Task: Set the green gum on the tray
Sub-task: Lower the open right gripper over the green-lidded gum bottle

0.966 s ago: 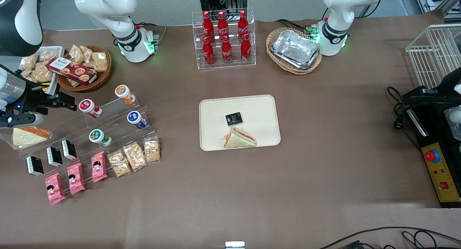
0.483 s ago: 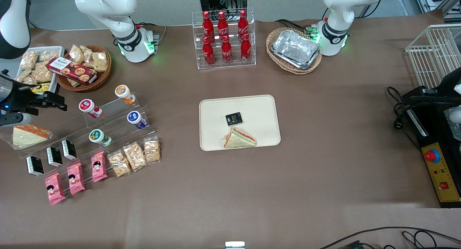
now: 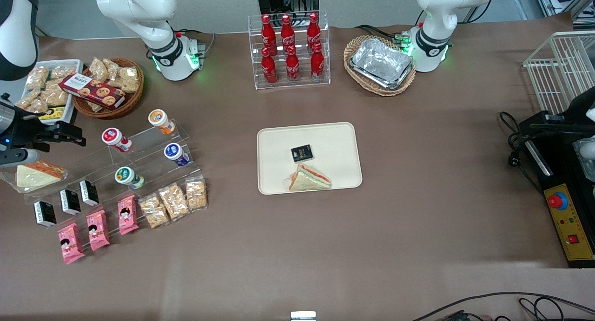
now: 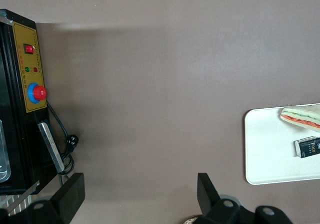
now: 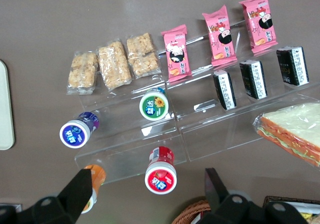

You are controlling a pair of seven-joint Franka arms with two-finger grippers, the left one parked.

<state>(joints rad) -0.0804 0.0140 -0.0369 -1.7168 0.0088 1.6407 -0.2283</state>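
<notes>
I will next take the green gum with my right gripper by its white cap with the green top (image 3: 124, 175), and it will then go on the tray (image 3: 309, 137).
The green gum (image 3: 125, 176) is a small white bottle with a green lid, lying on the lower step of a clear acrylic shelf (image 3: 148, 147). It also shows in the right wrist view (image 5: 155, 105). The cream tray (image 3: 334, 140) lies mid-table and holds a black packet (image 3: 301, 153) and a wrapped sandwich (image 3: 308, 178); its edge shows in the right wrist view (image 5: 4, 108). My right gripper (image 3: 74, 134) hangs open and empty above the working arm's end of the table, beside the red-lidded bottle (image 3: 114, 138) and farther from the front camera than the green gum. Its fingers (image 5: 82, 189) stand wide apart.
The shelf also holds orange-lidded (image 3: 159, 119) and blue-lidded (image 3: 175, 153) bottles, black packets (image 3: 69, 201), pink packets (image 3: 97, 229) and cracker packs (image 3: 174, 200). A wrapped sandwich (image 3: 35, 174) and a wicker snack basket (image 3: 107, 86) lie near the gripper. A cola rack (image 3: 288, 49) and foil trays (image 3: 381, 63) stand farther back.
My right gripper has drifted sideways toward the working arm's end of the table, away from the shelf, still open. The bottles and tray have not moved.
</notes>
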